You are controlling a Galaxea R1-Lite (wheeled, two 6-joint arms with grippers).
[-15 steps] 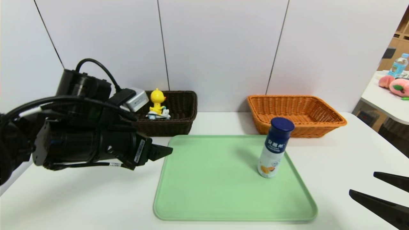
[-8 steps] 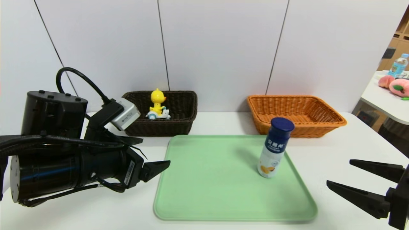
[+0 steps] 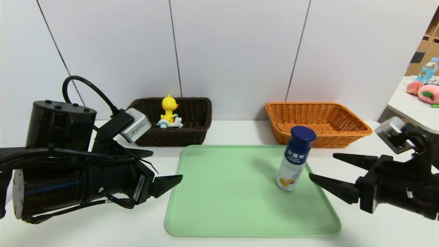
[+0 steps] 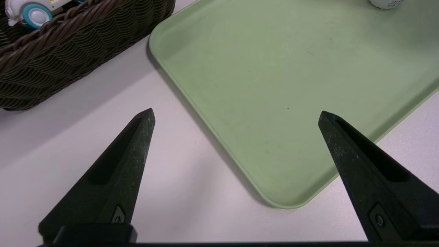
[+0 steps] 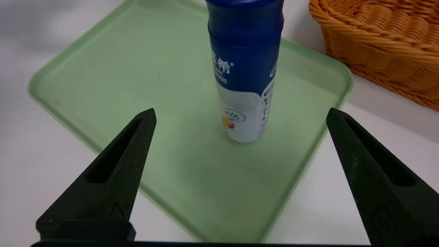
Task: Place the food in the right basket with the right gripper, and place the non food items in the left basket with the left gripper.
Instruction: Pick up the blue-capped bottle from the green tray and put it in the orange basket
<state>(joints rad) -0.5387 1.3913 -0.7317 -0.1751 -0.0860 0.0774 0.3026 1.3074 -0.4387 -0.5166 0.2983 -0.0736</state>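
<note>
The base of the bottle has to stay free to stand in the orange basket (image 3: pixel 346 128). My right gripper should grip the bottle around its blue upper part below the cap (image 3: pixel 296 151) next.
A white drink bottle (image 3: pixel 295 157) with a blue cap stands upright on the right side of the green tray (image 3: pixel 223 195). My right gripper (image 3: pixel 321 165) is open just right of it, level with its lower half and not touching. In the right wrist view the bottle (image 5: pixel 245 75) stands ahead of the open right gripper (image 5: pixel 240 109). A yellow duck toy (image 3: pixel 169 111) sits in the brown left basket (image 3: pixel 200 118). The orange right basket (image 3: pixel 346 128) holds nothing that I can see. My left gripper (image 3: pixel 167 164) is open and empty by the tray's left edge (image 4: pixel 178 85).
Both baskets stand against the white wall behind the tray. The brown basket's wall (image 4: pixel 68 51) and the toy's wheel (image 4: pixel 29 10) show in the left wrist view. A side table at far right carries a plush peach (image 3: pixel 428 93) and a water bottle (image 3: pixel 428 70).
My right arm has come in from the lower right, and its open fingers now point at the bottle. My left arm has drawn back from the brown basket and stays beside the tray.
</note>
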